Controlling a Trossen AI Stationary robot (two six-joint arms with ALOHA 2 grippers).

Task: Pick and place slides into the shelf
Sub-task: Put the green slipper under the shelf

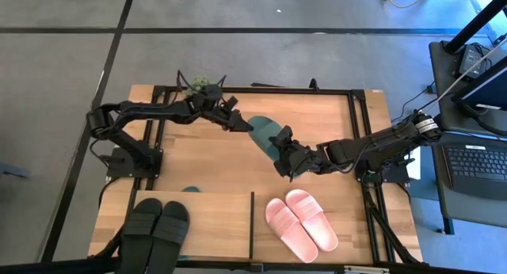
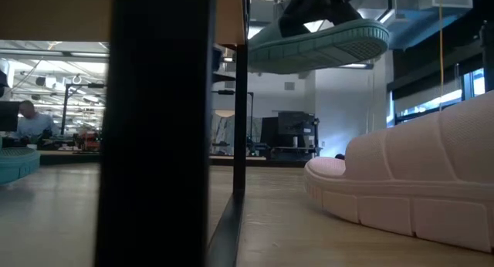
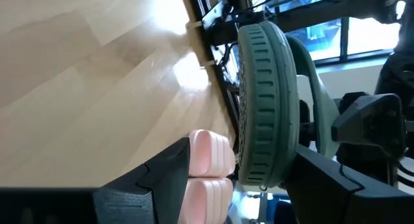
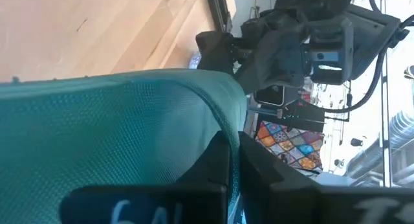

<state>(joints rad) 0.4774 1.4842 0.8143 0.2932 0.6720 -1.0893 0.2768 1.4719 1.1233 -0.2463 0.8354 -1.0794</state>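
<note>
My left gripper grabs the dark green slide by its sole's toe end [image 1: 258,124] next, to carry the slide over to the shelf.
One dark green slide [image 1: 264,131] [image 2: 316,43] hangs in the air over the table's middle, sole down. My right gripper [image 1: 283,155] [image 4: 233,159] is shut on it. My left gripper [image 1: 242,122] [image 3: 242,149] is open at the slide's far end [image 3: 265,101], one finger on each side. The second green slide [image 1: 190,189] peeks out from under the shelf's top board [image 1: 214,218]. The black pair [image 1: 158,226] lies at the shelf's left end. The pink pair [image 1: 301,224] [image 2: 417,182] rests sole-down right of the black divider [image 1: 252,226]. My left gripper: a gap shows between one finger [image 3: 162,179] and the slide; whether the other finger [image 3: 330,179] touches it I cannot tell. My right gripper holds the green slide at its near end [image 1: 277,151], coming from above and the table's right. A finger [image 4: 220,172] lies over the teal upper surface [image 4: 116,120]; the exact part is hidden by the gripper. The slide is lifted clear, about level.
The black metal frame runs along the table's edges [image 1: 360,131]. A dark shelf post [image 2: 158,128] stands close in the low view. A small plant [image 1: 198,84] sits at the far edge. Bare wood lies between the arms and the shelf [image 1: 222,167].
</note>
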